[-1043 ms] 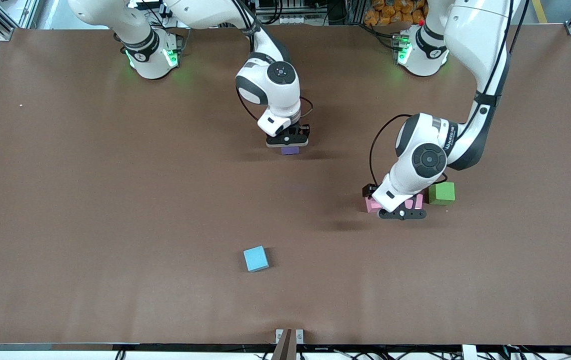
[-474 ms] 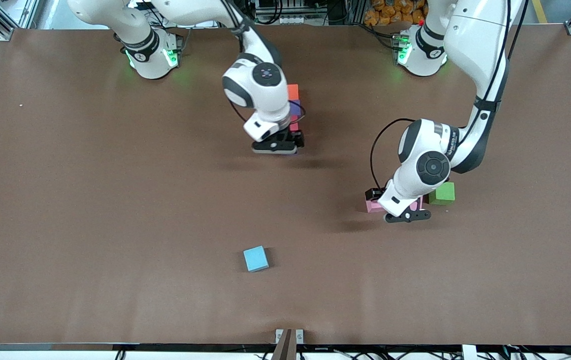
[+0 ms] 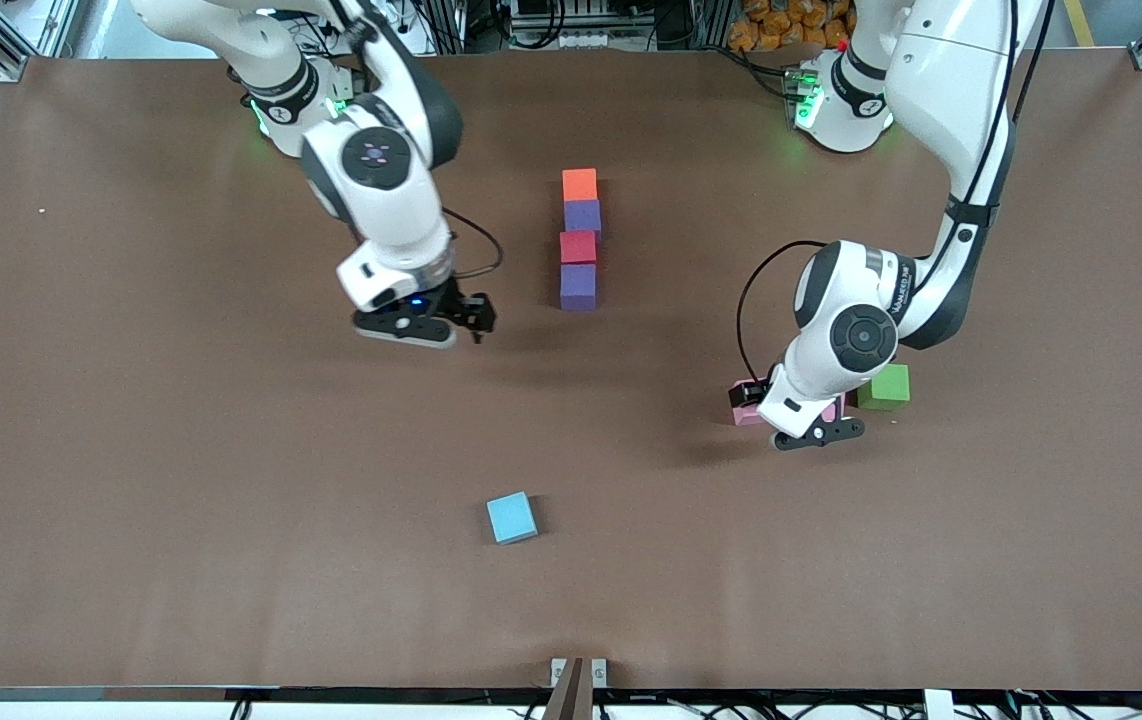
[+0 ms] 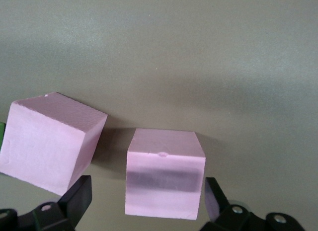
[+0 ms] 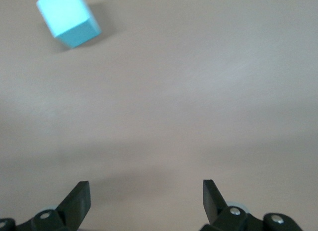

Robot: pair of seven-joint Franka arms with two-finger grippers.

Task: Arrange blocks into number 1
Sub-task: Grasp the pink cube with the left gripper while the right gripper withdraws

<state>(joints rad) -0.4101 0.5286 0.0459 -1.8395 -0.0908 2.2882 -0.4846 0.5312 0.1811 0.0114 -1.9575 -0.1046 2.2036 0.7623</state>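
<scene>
The left gripper grabs the pink cube by two opposite sides next, to extend the column of blocks into a number 1.
Four blocks lie in one column: orange (image 3: 580,184), purple (image 3: 582,215), red (image 3: 578,246) and a second purple (image 3: 578,286) nearest the front camera. My right gripper (image 3: 461,320) (image 5: 145,184) hangs open and empty over bare table beside that column, toward the right arm's end. My left gripper (image 3: 811,425) (image 4: 146,180) is low over two pink cubes. Its open fingers stand on either side of one pink cube (image 4: 164,179) with a gap at each side. The other pink cube (image 4: 49,141) (image 3: 743,412) lies just beside it.
A green cube (image 3: 883,386) sits against the pink ones, toward the left arm's end. A light-blue cube (image 3: 512,517) (image 5: 68,18) lies alone nearer the front camera, mid-table. Brown table (image 3: 181,480) stretches wide around everything.
My right gripper let go of the purple block at the column's near end and swung away toward the right arm's end. My left gripper shifted slightly over the pink cubes.
</scene>
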